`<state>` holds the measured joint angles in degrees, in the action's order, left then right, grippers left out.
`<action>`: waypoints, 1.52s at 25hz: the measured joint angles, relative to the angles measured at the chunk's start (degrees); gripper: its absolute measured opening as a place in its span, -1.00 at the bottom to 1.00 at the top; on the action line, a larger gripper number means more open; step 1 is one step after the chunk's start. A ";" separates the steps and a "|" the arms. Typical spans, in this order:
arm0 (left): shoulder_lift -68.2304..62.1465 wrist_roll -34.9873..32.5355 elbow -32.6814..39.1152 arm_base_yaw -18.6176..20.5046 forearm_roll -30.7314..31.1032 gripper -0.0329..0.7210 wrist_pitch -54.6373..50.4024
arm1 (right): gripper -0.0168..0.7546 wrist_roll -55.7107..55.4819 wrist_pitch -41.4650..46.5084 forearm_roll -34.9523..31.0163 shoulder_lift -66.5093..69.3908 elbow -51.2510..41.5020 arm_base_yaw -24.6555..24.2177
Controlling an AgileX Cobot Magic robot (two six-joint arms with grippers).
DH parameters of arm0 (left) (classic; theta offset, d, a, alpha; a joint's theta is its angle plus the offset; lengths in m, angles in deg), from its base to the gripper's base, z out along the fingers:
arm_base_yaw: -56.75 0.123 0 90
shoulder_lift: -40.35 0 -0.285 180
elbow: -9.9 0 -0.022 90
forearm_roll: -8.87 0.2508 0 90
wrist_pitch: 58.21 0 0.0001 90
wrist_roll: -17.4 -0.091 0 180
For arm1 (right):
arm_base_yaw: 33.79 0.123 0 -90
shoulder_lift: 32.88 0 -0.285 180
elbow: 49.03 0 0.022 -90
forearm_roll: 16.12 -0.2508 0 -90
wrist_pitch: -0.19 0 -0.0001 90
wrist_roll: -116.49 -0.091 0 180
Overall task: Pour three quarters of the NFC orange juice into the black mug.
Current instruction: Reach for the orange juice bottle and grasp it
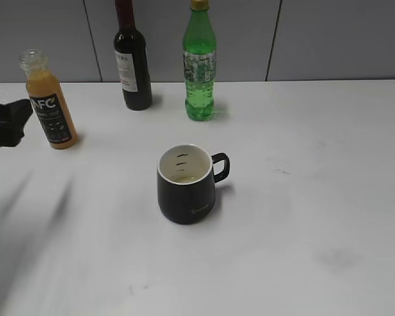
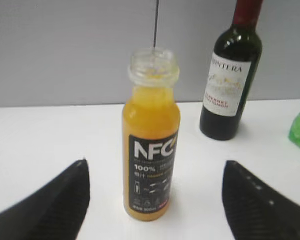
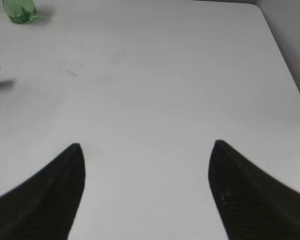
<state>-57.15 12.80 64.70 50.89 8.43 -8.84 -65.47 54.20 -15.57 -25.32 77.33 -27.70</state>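
I will next grab the orange juice [image 1: 49,102] with my left gripper around its labeled body [image 1: 52,118] to pour, since it stands with its cap off and is filled up to its shoulder.
The NFC orange juice [image 1: 49,102] stands upright and capless at the far left of the white table, nearly full of orange liquid. In the left wrist view the NFC orange juice [image 2: 151,145] stands between and just beyond my open left gripper [image 2: 155,165], not touched. My left gripper [image 1: 6,122] shows at the left edge of the exterior view, just left of the bottle. The black mug [image 1: 186,185] stands mid-table, white inside, handle to the right, with a little pale liquid at its bottom. My right gripper [image 3: 147,147] is open and empty over bare table; it is out of the exterior view.
A dark wine bottle [image 1: 132,62] and a green soda bottle [image 1: 199,66] stand at the back by the grey wall. The wine bottle [image 2: 232,75] is right of the juice. The table's right edge [image 3: 285,55] shows in the right wrist view, the green bottle's base [image 3: 20,11] at its top left.
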 joint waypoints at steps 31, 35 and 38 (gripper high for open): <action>-37.13 0.00 -29.35 0.00 -0.01 0.75 7.48 | 0.56 0.00 0.00 0.00 0.00 0.00 0.00; -39.53 0.00 -31.70 0.00 0.09 0.74 9.34 | 0.56 0.00 0.00 0.00 0.00 0.00 0.00; -40.78 0.00 -32.98 0.00 0.43 0.73 9.69 | 0.56 0.00 0.00 0.00 0.00 0.00 0.00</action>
<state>-97.93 12.80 31.72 50.89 8.87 0.85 -65.47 54.20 -15.57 -25.32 77.33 -27.70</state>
